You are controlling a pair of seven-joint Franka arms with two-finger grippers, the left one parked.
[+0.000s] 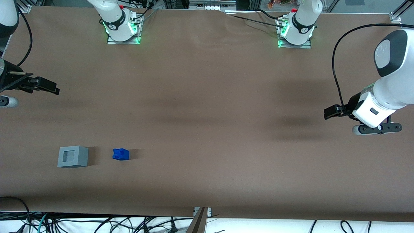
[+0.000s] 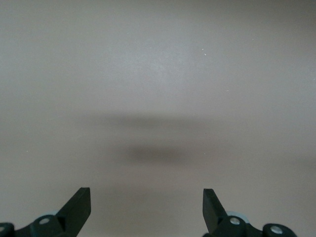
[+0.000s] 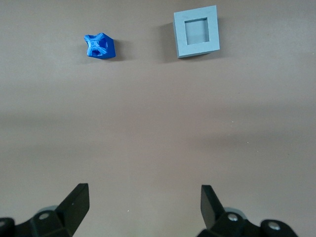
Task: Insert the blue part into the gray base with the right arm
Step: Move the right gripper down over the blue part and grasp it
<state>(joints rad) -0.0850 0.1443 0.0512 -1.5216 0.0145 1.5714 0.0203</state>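
Observation:
Next, my right gripper grabs the blue part by its lobed end (image 1: 118, 152) (image 3: 97, 45) to fit the blue part into the hole of the gray base.
The gray base (image 1: 73, 156) stands on the brown table with its square recess facing up. The blue part (image 1: 121, 154) lies on the table beside it, a short gap apart, toward the parked arm's end. My right gripper (image 1: 55, 89) hangs above the table at the working arm's end, farther from the front camera than both objects. It is open and empty. In the right wrist view the open gripper (image 3: 143, 195) has bare table between its fingers, and the blue part (image 3: 99, 46) and the gray base (image 3: 196, 31) lie well away from it.
Two arm bases (image 1: 122, 24) (image 1: 296, 27) are mounted along the table edge farthest from the front camera. Loose cables (image 1: 97, 223) lie past the nearest table edge. The parked arm (image 1: 385, 90) hangs at its end of the table.

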